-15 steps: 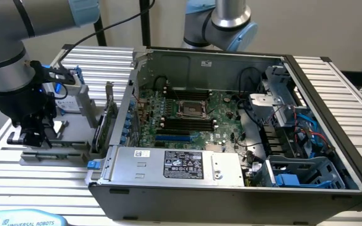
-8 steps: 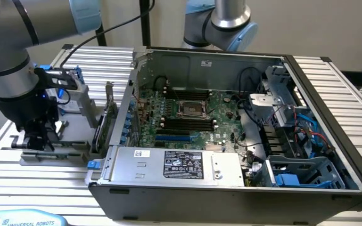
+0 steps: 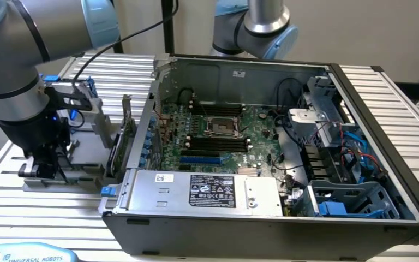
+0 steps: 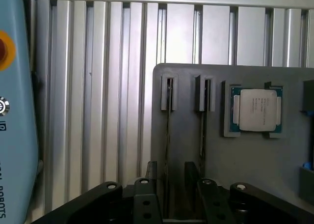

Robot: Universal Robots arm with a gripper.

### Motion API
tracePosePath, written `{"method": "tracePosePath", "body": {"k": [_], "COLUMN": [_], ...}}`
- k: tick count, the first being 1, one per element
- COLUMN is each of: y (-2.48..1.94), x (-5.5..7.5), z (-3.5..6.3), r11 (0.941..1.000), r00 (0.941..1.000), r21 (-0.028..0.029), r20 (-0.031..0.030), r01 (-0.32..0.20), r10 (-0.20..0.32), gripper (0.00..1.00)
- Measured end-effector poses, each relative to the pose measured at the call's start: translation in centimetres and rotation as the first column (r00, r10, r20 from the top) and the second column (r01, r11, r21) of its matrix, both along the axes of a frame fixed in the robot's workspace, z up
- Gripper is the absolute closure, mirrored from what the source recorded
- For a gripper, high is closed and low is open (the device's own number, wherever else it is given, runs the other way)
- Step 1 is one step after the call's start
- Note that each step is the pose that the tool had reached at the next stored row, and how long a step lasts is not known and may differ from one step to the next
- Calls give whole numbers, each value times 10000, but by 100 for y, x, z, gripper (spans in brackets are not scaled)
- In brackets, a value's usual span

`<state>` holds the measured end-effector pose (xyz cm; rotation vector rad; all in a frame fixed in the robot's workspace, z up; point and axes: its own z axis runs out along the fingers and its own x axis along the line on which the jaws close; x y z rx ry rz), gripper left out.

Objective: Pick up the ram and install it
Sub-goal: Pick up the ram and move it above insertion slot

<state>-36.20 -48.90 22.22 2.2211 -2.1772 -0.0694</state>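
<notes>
My gripper should next grab the ram (image 4: 168,135) by its bare part (image 4: 167,184) between the posts of the grey holder, to install it. The posts hold the ends of the ram.
The ram (image 4: 168,135) is a thin stick standing on edge in a slot of the grey holder (image 4: 245,165). A second stick like it (image 4: 202,130) stands in the neighbouring slot. My gripper (image 4: 170,184) is open and low over the holder, with one black finger (image 4: 151,172) on each side of the first ram stick and a gap to it. In the exterior view my gripper (image 3: 46,169) hangs down onto the grey holder (image 3: 85,183) at the exterior view's left, beside the open computer case (image 3: 268,229). The motherboard's black slots (image 3: 213,143) lie inside the case.
A square silver processor chip (image 4: 256,109) rests in the holder's pocket. A green card with a metal bracket (image 3: 126,136) stands upright between holder and case. A blue teach pendant (image 4: 14,135) lies on the ribbed aluminium table (image 4: 98,86). A second arm's joint (image 3: 257,27) shows behind the case.
</notes>
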Motion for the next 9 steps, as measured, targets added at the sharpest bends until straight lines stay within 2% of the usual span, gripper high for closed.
{"method": "tracePosePath", "body": {"k": [6, 9], "y": [0, 0], "x": [-30, -64], "z": [-108, -163], "r11": [10000, 10000], "r00": [10000, 10000], "r21": [-1, -1], "r20": [29, 81], "r01": [-2, -2], "r10": [2, 2], "gripper": [64, 64]}}
